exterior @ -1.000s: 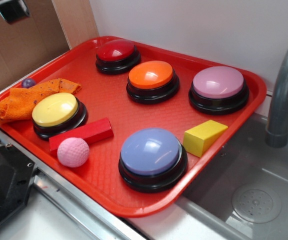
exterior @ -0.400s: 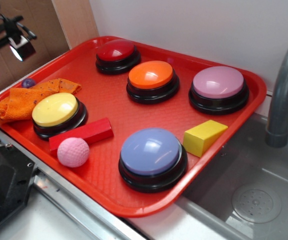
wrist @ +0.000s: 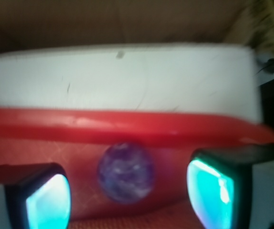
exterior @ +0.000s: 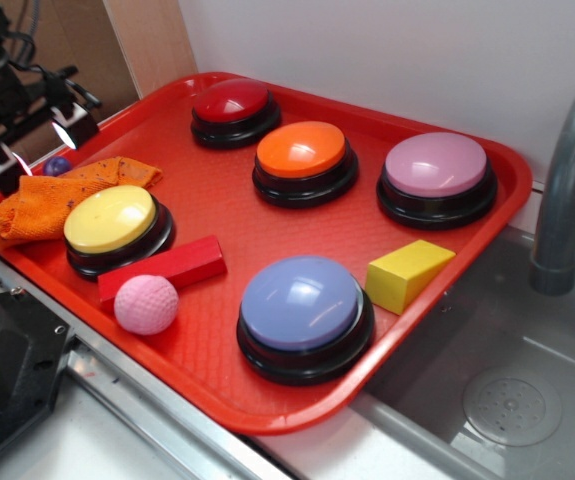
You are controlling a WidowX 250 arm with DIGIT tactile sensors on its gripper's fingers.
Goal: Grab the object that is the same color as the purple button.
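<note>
My gripper's fingers are on either side of the purple ball (exterior: 57, 165) but still a little too high, so it is too early to close on it and I should lower slightly first.
The object, a tiny dark purple ball (exterior: 57, 165), lies at the far left edge of the red tray (exterior: 217, 215), just beyond an orange cloth (exterior: 52, 195). In the wrist view the purple ball (wrist: 126, 172) sits against the tray's rim, centred between my two lit fingers (wrist: 46, 202) with a gap on each side. My gripper (exterior: 44, 150) hovers open right over it, touching nothing. The purple button (exterior: 437, 165) stands at the tray's back right.
Red (exterior: 232, 102), orange (exterior: 302, 150), yellow (exterior: 110, 220) and blue (exterior: 300, 302) buttons stand on the tray, along with a dimpled pink ball (exterior: 146, 303), a red block (exterior: 167, 265) and a yellow wedge (exterior: 407, 273). A grey faucet (exterior: 567, 190) and sink lie right.
My gripper came into view at the top left and moved down and right until its open fingers straddle the purple ball. Nothing on the tray has moved.
</note>
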